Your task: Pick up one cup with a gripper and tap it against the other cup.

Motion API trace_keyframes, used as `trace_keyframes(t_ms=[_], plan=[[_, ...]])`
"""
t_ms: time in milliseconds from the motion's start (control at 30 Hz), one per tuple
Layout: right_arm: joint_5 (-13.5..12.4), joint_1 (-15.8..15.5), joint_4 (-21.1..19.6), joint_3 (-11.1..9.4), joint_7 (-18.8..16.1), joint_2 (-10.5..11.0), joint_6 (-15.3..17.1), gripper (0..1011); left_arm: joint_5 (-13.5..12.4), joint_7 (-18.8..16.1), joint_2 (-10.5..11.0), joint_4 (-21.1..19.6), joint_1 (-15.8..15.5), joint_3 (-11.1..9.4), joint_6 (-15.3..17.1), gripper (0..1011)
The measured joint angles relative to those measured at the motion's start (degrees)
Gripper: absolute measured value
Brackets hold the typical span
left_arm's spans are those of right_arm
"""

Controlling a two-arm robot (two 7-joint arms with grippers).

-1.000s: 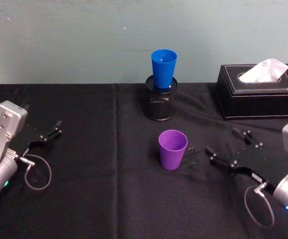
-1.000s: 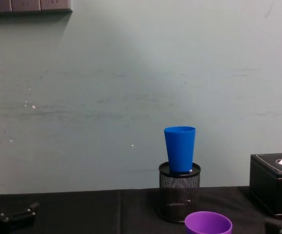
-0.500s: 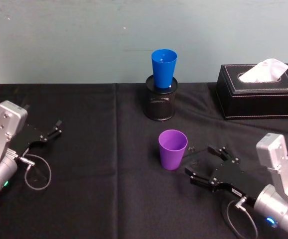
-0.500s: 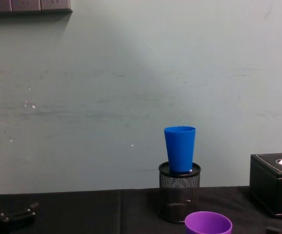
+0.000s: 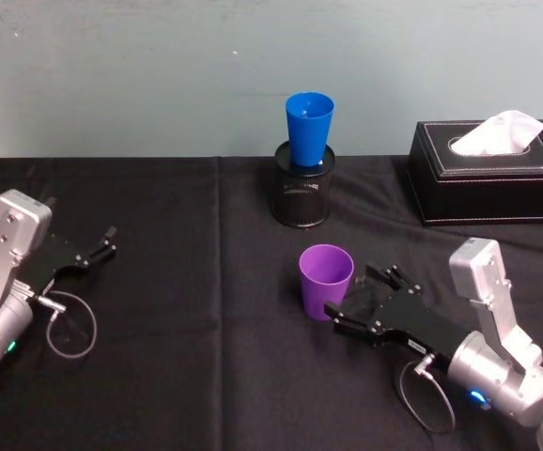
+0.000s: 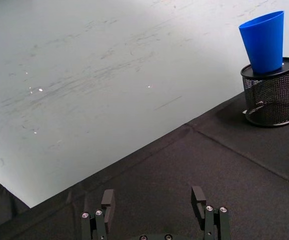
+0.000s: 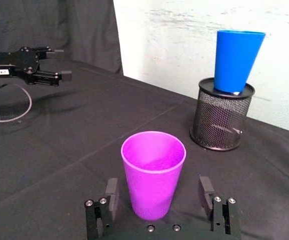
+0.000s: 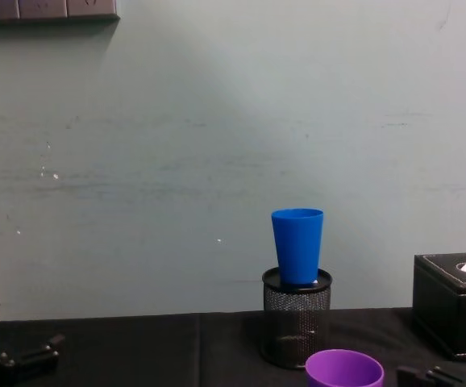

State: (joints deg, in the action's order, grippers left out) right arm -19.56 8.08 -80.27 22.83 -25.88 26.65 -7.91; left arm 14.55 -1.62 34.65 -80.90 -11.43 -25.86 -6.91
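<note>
My right gripper should pick up the purple cup by its outer side [image 7: 153, 192] next, so that it can tap the purple cup against the blue cup [image 7: 235, 62].
The purple cup [image 5: 326, 281] stands upright on the black tablecloth near the middle. My right gripper [image 5: 351, 292] is open and low at the cup's right side. In the right wrist view the purple cup [image 7: 153, 172] stands between the two spread fingers [image 7: 111, 191], with a gap on each side. The blue cup [image 5: 309, 128] stands upright on the flat, closed top of an upturned black mesh pen holder [image 5: 302, 195] farther back, and the blue cup [image 8: 297, 246] is well clear of both arms. My left gripper [image 5: 102, 244] rests open at the far left.
A black tissue box [image 5: 488, 174] with a white tissue stands at the back right. A pale wall runs behind the table. The left arm's cable loop [image 5: 69, 327] lies on the cloth at the left.
My right gripper has swung in from the right and moved left, so its open fingers now reach around the purple cup. The cups and the left arm have not moved.
</note>
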Motion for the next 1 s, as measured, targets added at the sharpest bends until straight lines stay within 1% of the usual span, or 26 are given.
trace_keyframes(t_ms=[600, 867, 933, 1000], plan=[[2.9, 5.0, 6.1, 0.6, -1.9, -4.9, 0.2, 1000, 0.0, 0.0, 0.0, 0.0, 0.0, 0.0, 0.0, 1000], [3.6, 6.5, 8.0, 0.9, -2.1, -6.3, 0.2, 1000, 0.0, 0.0, 0.0, 0.0, 0.0, 0.0, 0.0, 1000], [3.9, 6.9, 8.7, 1.0, -2.0, -6.8, 0.7, 1000, 0.0, 0.0, 0.0, 0.0, 0.0, 0.0, 0.0, 1000], [3.9, 7.0, 8.8, 1.0, -2.0, -6.9, 0.8, 1000, 0.0, 0.0, 0.0, 0.0, 0.0, 0.0, 0.0, 1000]])
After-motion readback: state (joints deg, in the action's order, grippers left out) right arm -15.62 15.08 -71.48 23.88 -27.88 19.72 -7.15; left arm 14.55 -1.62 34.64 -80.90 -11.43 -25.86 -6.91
